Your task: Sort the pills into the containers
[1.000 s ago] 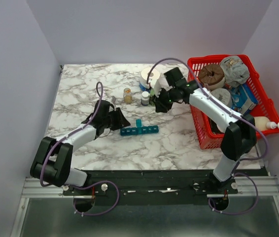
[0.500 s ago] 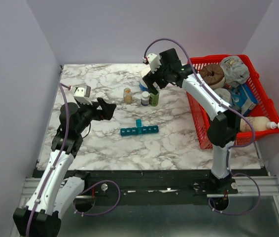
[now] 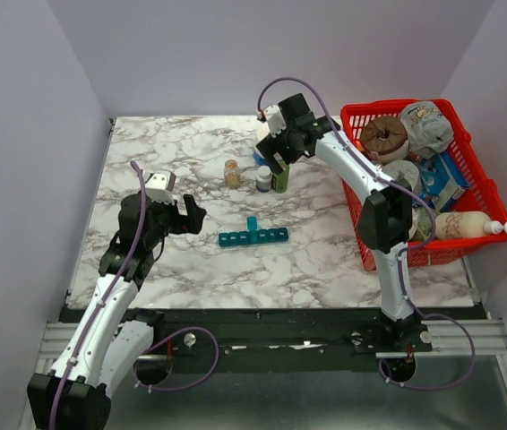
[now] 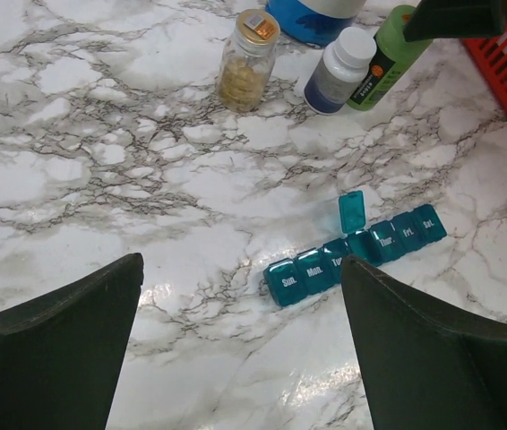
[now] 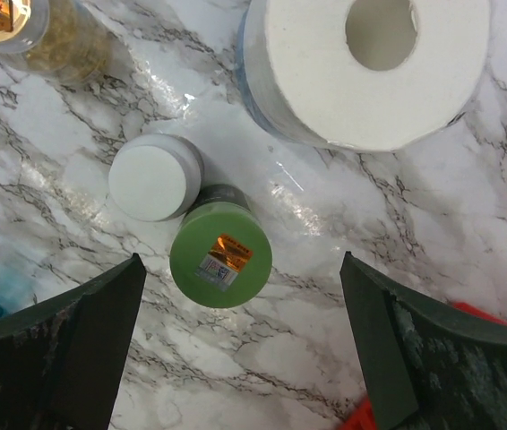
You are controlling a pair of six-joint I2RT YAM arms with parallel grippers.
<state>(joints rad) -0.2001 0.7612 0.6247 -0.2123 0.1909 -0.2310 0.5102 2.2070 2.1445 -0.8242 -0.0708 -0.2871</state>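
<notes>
My right gripper moves lower next before it closes on the green cap, since the cap looks deep below my fingers in the right wrist view.
The teal pill organizer lies flat on the marble table, one middle lid standing open and the other lids shut. No loose pills show. An amber bottle holds yellowish contents. My left gripper hovers left of the organizer, open and empty. My right gripper hangs open above the green bottle, whose cap sits between the spread fingers, apart from both. A white-capped bottle stands against the green one.
A white roll on a blue base stands behind the bottles. The red mesh basket full of items fills the right side, close to the right arm. White walls enclose the table on the left, the back and the right.
Both grippers have opened. The left one drew back from the organizer and rose. The right one moved over the green bottle, which stands on the table.
</notes>
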